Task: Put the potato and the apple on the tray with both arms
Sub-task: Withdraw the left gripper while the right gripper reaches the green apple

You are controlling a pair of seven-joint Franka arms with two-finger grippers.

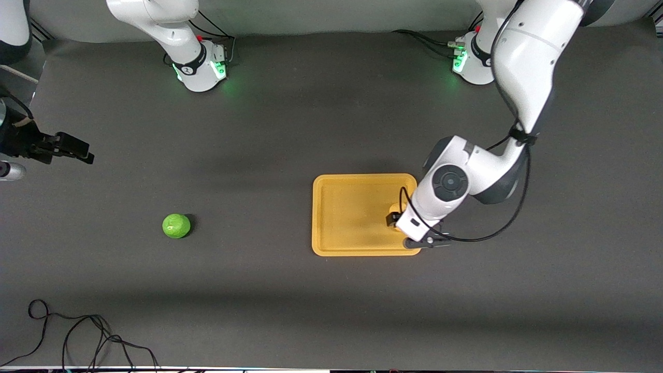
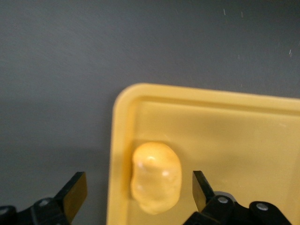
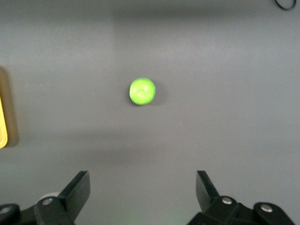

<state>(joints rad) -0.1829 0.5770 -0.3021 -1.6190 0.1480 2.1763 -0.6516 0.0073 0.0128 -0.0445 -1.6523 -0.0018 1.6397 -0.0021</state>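
Observation:
My right gripper grabs the green apple by its round middle [image 1: 176,226] next, to place it on the tray [image 1: 342,207].
The yellow-orange potato [image 2: 156,177] lies on the tray [image 1: 342,207], close to the rim toward the left arm's end of the table. My left gripper [image 1: 399,221] hangs just above it, open. Its fingers straddle the potato without touching it, one over the tray [image 2: 234,136] and one outside the rim. In the front view the left hand hides most of the potato. The green apple [image 1: 176,226] sits on the dark table toward the right arm's end. My right gripper [image 1: 77,150] is open and empty in the air there. Its wrist view looks down on the apple [image 3: 142,91].
Both arm bases [image 1: 202,67] [image 1: 469,59] stand along the table edge farthest from the front camera. Loose black cables [image 1: 77,336] lie at the near corner at the right arm's end. A strip of the tray's rim [image 3: 2,126] shows in the right wrist view.

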